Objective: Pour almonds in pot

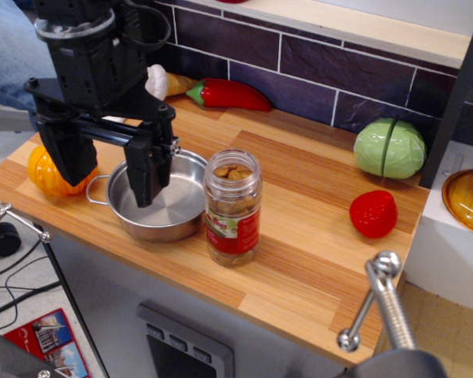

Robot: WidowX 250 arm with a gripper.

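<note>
My gripper will grab the jar around its labeled middle (233, 228) next and keep it upright, because the jar has no lid and the almonds are loose inside.
The almonds (231, 172) fill a clear plastic jar (232, 206) with a red-and-green label. The jar stands upright and lidless on the wooden counter, just right of the pot. The pot (159, 206) is a shallow shiny steel one with a loop handle on its left and looks empty. My gripper (110, 169) is black and hangs open over the pot's left side. One finger (150, 175) is above the pot and the other finger (65, 151) is outside its left rim. It holds nothing and is apart from the jar.
An orange toy pumpkin (46, 172) sits left of the pot. A red pepper (229, 94) and a toy ice cream cone (156, 81) lie by the tiled back wall. A green cabbage (389, 147) and a red strawberry (374, 213) sit right. An amber glass lid (468, 198) rests far right. A metal handle (382, 303) is in front.
</note>
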